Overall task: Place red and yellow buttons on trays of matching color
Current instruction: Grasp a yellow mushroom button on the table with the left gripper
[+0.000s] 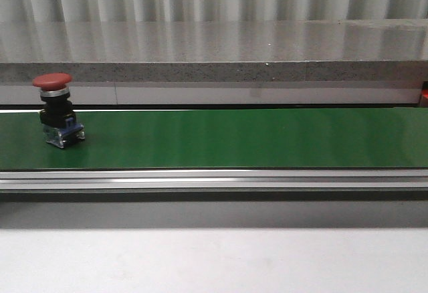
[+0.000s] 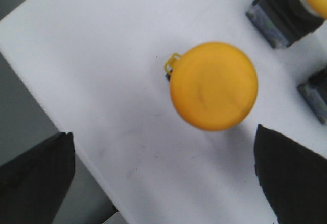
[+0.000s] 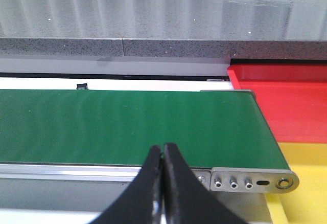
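My left gripper must move about 5 cm across, toward the yellow button [image 2: 213,86], and about 2 cm down before it closes on the button.
A red button [image 1: 55,109] with a black body and a blue base stands upright at the far left of the green belt [image 1: 234,138]. In the left wrist view a yellow button [image 2: 213,86] stands on a white surface [image 2: 102,70], seen from above. My left gripper [image 2: 166,178] hangs open over that surface, its dark fingers [image 2: 36,175] wide apart and the button beyond them. My right gripper [image 3: 163,155] is shut on nothing, in front of the belt's right end. The red tray [image 3: 286,101] and the yellow tray [image 3: 304,157] lie just past that end.
Two more button bodies [image 2: 278,12] stand at the white surface's edge of view, one with a yellow cap. A grey stone ledge [image 1: 214,62] runs behind the belt. A metal rail [image 1: 214,179] borders the belt's front, with an end bracket [image 3: 253,180].
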Controlling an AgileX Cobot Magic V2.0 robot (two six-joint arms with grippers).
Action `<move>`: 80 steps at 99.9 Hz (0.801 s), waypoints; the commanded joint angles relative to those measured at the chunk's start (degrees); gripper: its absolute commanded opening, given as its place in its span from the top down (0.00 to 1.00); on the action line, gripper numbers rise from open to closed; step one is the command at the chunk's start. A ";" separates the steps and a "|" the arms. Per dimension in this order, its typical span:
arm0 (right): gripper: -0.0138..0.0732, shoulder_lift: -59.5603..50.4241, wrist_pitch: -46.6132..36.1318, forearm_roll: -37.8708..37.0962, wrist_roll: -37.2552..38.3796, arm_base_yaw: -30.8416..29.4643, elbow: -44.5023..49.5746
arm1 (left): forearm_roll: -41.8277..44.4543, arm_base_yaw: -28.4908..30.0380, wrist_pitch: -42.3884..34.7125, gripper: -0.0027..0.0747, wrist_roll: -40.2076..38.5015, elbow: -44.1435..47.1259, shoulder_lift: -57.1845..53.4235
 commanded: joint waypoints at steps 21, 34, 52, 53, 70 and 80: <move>0.92 -0.93 -4.51 -0.57 -0.05 -0.28 0.04 | -1.92 -0.05 -1.51 0.09 1.90 -5.75 1.89; 0.92 -0.93 -4.51 -0.57 -0.05 -0.28 0.04 | -3.05 -0.05 -1.46 0.09 2.99 -7.33 3.74; 0.92 -0.93 -4.51 -0.57 -0.05 -0.28 0.04 | -3.69 -0.05 -1.46 0.09 3.25 -9.05 6.57; 0.92 -0.93 -4.51 -0.57 -0.05 -0.28 0.04 | -3.69 -0.05 -1.46 0.09 3.25 -9.22 6.80; 0.92 -0.93 -4.51 -0.57 -0.05 -0.28 0.04 | -4.25 -0.05 -1.46 0.09 3.25 -11.01 9.12; 0.92 -0.93 -4.51 -0.57 -0.05 -0.28 0.04 | -4.38 -0.05 -1.46 0.12 3.25 -11.88 9.94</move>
